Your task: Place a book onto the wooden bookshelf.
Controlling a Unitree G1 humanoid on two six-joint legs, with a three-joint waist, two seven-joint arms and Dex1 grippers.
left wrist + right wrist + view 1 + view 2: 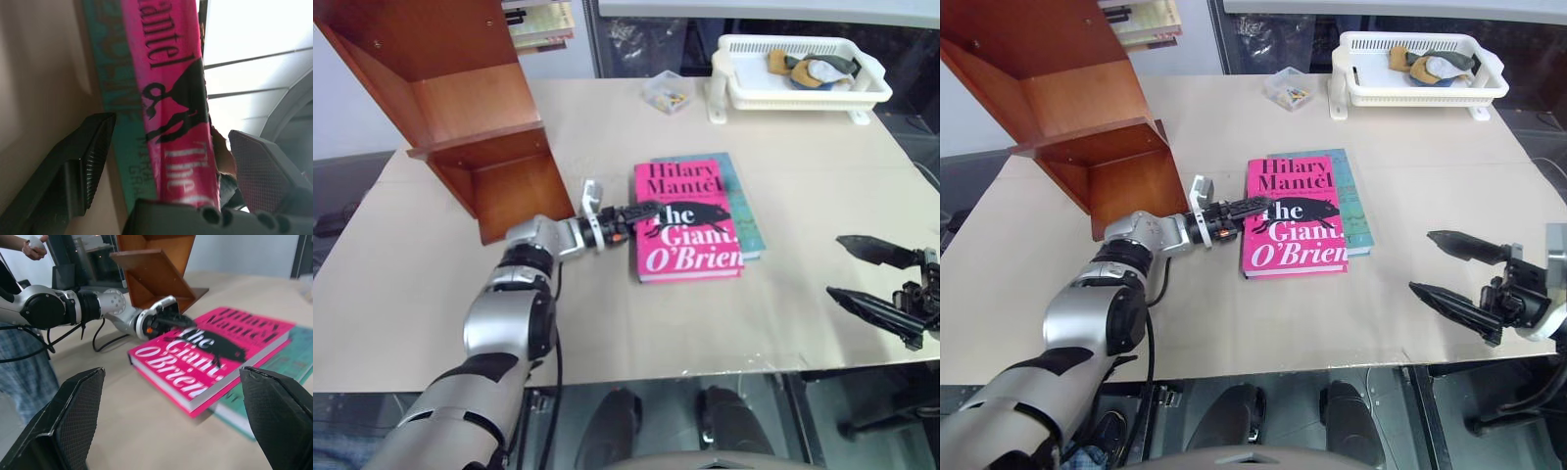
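My left gripper should close now. Closing now would hold the pink book's spine (178,117). My fingers are on both sides of the spine, and the pink book lies on top of the teal-green book (128,132).
The pink book (688,220) lies flat on the table on top of a teal-green book (742,211). My left gripper (641,217) is open at the pink book's left edge, level with the table. One finger (644,208) reaches over the cover. In the left wrist view the book's (171,98) edge stands between the two spread fingers (95,147). The wooden bookshelf (460,108) stands tilted at the table's far left, just behind the left arm. My right gripper (862,276) hovers open at the table's right edge, well apart from the book, with nothing in it.
A white plastic basket (803,96) with cloth items sits at the far right corner. A small clear container (668,93) is next to it. A person's hand (32,247) shows beyond the left arm in the right wrist view.
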